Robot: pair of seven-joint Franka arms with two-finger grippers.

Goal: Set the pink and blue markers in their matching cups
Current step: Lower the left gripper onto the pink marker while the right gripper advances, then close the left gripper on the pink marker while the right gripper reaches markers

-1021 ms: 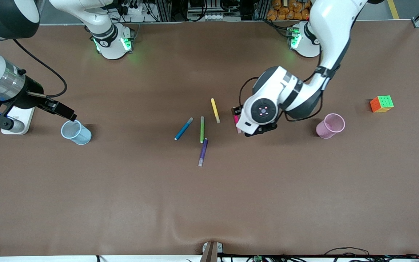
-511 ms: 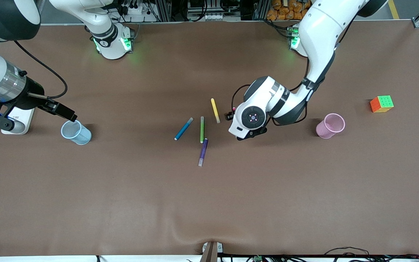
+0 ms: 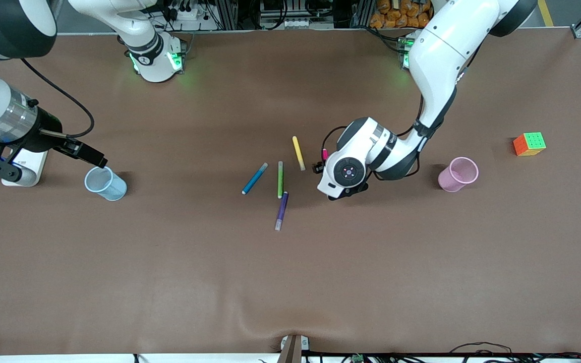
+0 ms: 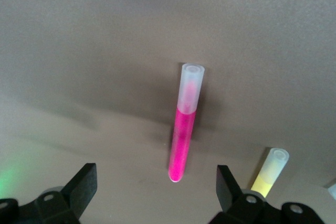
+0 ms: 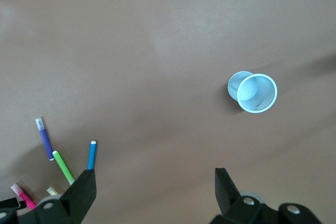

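The robot's left gripper isn't ready to close yet, since the pink marker's body (image 4: 182,137) is mostly beyond its fingers. It needs to move down about 4 cm first, then close on the marker's body.
The pink marker (image 4: 184,135) lies on the brown table, mostly hidden under the left hand in the front view, where only its pink end (image 3: 325,153) shows. My left gripper (image 3: 323,164) (image 4: 155,187) is open and low over it, with the marker's pink end between the two fingers. The blue marker (image 3: 254,178) (image 5: 92,155) lies toward the right arm's end of the marker group. The light pink cup (image 3: 457,174) stands beside the left arm. The light blue cup (image 3: 105,184) (image 5: 253,92) stands near my right gripper (image 3: 20,169) (image 5: 155,187), which waits open and empty high above the table.
A yellow marker (image 3: 298,153) (image 4: 269,171), a green marker (image 3: 280,179) and a purple marker (image 3: 282,210) lie between the blue and pink markers. A colourful cube (image 3: 529,144) sits at the left arm's end of the table.
The left hand has shifted toward the right arm's end and nearer the front camera, and now covers most of the pink marker. The right arm has not moved.
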